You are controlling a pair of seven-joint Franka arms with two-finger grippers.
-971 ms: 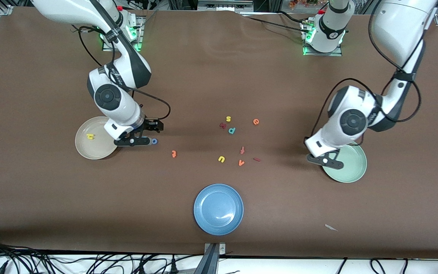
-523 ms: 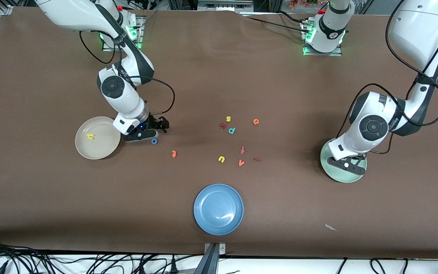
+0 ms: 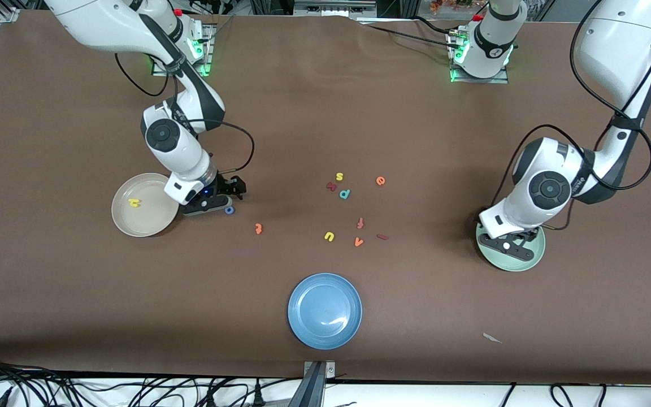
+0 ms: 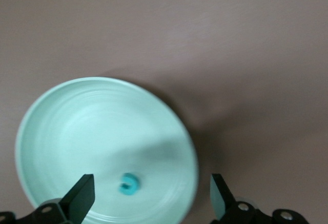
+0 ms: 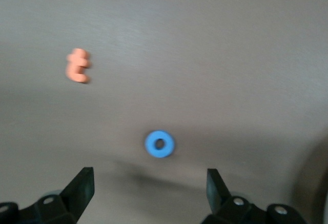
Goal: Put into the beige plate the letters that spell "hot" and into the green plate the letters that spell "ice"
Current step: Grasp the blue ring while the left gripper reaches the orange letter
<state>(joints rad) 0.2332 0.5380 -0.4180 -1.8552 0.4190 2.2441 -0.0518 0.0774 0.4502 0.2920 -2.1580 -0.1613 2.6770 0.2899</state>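
My right gripper should move down about 3 cm and about 3 cm across to the blue o before closing on it, since its fingers stop short.
The beige plate holds the yellow h. Beside it, my right gripper hangs open just over the table, and the blue o lies flat just ahead of its fingertips. The orange t lies farther toward the middle. My left gripper is open over the green plate, with the teal c lying loose in the plate below it. The orange e and dark red i lie on the table.
Loose letters lie mid-table: yellow s, teal p, pinkish f, yellow u, orange v. A blue plate sits nearer the front camera. A paper scrap lies near the front edge.
My left gripper moved over the green plate and opened, leaving the teal c in the plate. The right gripper came down toward the blue o.
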